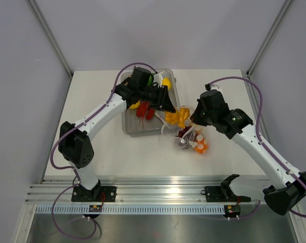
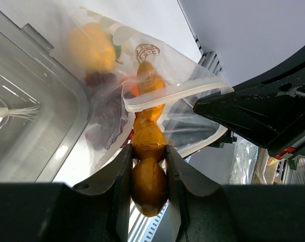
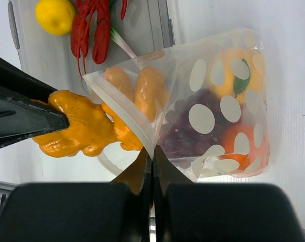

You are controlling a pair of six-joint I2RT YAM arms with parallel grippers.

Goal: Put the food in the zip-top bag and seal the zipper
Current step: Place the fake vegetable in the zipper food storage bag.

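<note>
Only the food piece's far end is in the bag's opening. The near end should go in there next, moved about 6 cm to the right and about 4 cm down by my left gripper, before it releases the piece.
A knobbly orange-yellow food piece (image 2: 148,176) sits between the fingers of my left gripper (image 2: 148,151), which is shut on it. Its far end reaches into the mouth of the dotted zip-top bag (image 3: 218,116). My right gripper (image 3: 153,156) is shut on the bag's white zipper strip (image 3: 122,113), holding the mouth up. Purple grapes (image 3: 188,131), a yellow pepper (image 3: 233,70) and an orange (image 3: 243,146) lie inside the bag. From above, the left gripper (image 1: 169,106) and right gripper (image 1: 196,122) meet over the bag (image 1: 191,139), right of the tray.
A rigid clear tray (image 1: 126,129) stands just left of the bag. It holds a red lobster (image 3: 92,30), a lemon (image 3: 54,15) and a green item (image 1: 150,80). The table's right edge and a frame post are close behind the right arm.
</note>
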